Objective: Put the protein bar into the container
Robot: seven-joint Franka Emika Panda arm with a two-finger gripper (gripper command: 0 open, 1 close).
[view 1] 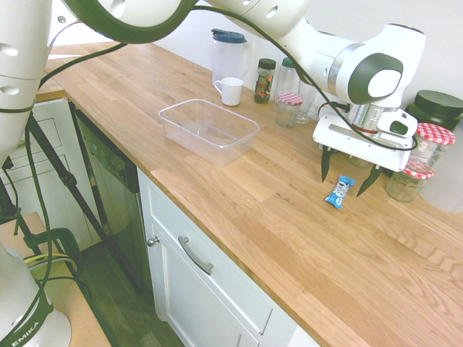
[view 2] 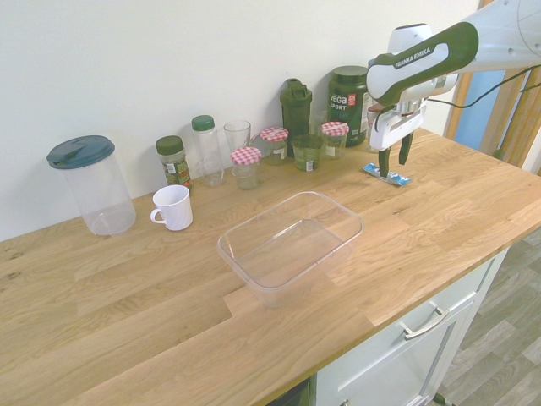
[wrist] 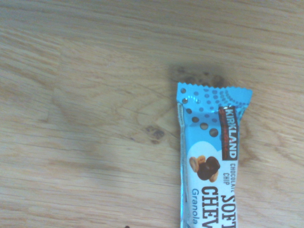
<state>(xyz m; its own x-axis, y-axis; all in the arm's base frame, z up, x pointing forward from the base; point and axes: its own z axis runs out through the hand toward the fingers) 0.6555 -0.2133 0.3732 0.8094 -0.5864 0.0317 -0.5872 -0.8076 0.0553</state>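
Note:
The gripper's fingers are still above the blue protein bar, and wooden counter shows around the bar. The gripper has to go down first and then close on the bar.
The protein bar in its shiny blue wrapper lies flat on the wooden counter, to the right of the container. In the second exterior view the bar lies right of the clear container. My gripper hangs open just above the bar, one dark finger on each side, nothing held. The gripper stands over the bar's middle. The wrist view shows the bar close up on the wood. The empty container is clear and rectangular.
Along the wall stand a clear pitcher with a dark lid, a white mug, spice bottles, a glass, jars with red-checked lids, and dark tubs. The counter's front edge runs above white drawers.

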